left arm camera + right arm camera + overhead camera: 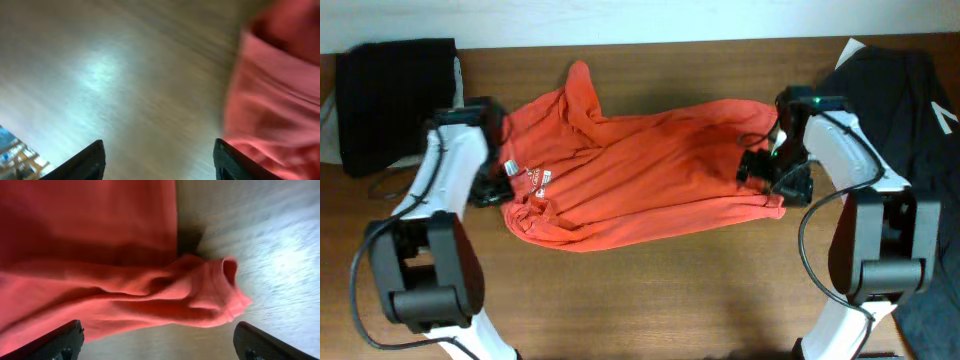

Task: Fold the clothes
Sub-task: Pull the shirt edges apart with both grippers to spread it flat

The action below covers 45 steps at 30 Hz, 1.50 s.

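Observation:
The T-shirt's crumpled edge needs to be pulled straight for folding, so my left gripper should next grab the T-shirt's near corner at its label end.
The red-orange T-shirt [640, 170] lies crumpled across the middle of the wooden table, neck label showing at its left end. My left gripper [490, 190] is at the shirt's left edge; in the left wrist view its fingers [159, 160] are wide open over bare wood, with the shirt [275, 95] to the right. My right gripper [772, 175] is at the shirt's right end; in the right wrist view its fingers [159, 340] are wide open and empty, just short of a bunched corner of the bottom hem [200, 297].
A black garment [395, 95] lies at the back left of the table. Another dark garment [910, 100] lies at the right, behind the right arm. The table's back edge [650, 47] meets a white wall.

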Available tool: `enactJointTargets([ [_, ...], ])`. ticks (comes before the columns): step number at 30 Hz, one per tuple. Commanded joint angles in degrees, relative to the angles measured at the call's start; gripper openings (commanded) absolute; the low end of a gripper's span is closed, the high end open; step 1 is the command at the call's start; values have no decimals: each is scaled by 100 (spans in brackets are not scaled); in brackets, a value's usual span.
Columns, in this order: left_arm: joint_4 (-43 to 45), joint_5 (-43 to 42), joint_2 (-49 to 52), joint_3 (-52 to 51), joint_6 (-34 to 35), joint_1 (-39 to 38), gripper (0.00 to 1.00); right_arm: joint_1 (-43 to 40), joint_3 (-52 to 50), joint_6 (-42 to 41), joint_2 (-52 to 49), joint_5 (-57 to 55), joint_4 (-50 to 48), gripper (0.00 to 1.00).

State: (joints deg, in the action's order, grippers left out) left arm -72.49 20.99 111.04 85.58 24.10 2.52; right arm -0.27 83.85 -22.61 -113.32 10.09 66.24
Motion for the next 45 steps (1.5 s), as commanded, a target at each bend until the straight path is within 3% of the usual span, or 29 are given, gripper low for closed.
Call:
enactJointTargets([
  [1,-92,-625,-127,72,17,267,70,35,-463,-79,31,297,-315,99],
  [6,-223,-992,-282,72,-162,-756,70,33,-522,-79,31,326,-520,99],
  [8,-310,-1582,-275,-57,-136,-1060,70,33,-522,-79,31,326,-549,99],
  [10,-131,-1709,-275,-393,468,-1246,70,33,-522,-79,31,326,-579,98],
  [11,162,-2055,-275,-588,675,-1255,99,33,-522,-76,31,326,-579,98],
  [13,715,-2894,-275,-887,678,-1248,99,33,-522,-79,31,326,-586,99],
  [16,986,-3001,-275,-944,1598,-1250,97,33,-522,-76,31,326,-584,99],
  [18,994,-2618,-275,-975,2022,-1250,89,33,-522,-76,31,326,-584,99],
  [19,997,-2188,-275,-979,2315,-1244,80,33,-522,-76,31,323,-586,99],
  [22,1032,-2074,-273,-981,2459,-1038,69,33,-522,-72,31,321,-601,99],
  [32,1788,-1696,-205,-1379,2710,-1016,50,33,-522,-72,31,321,-662,99],
  [36,1781,-1655,-205,-1410,2708,-986,23,33,-522,-72,31,321,-669,99],
  [38,1744,-1657,-208,-1408,2699,-907,1,33,-522,-74,31,321,-669,99],
  [45,291,-1169,-1088,-949,2509,-680,1,31,-522,-76,31,17,-691,99],
])
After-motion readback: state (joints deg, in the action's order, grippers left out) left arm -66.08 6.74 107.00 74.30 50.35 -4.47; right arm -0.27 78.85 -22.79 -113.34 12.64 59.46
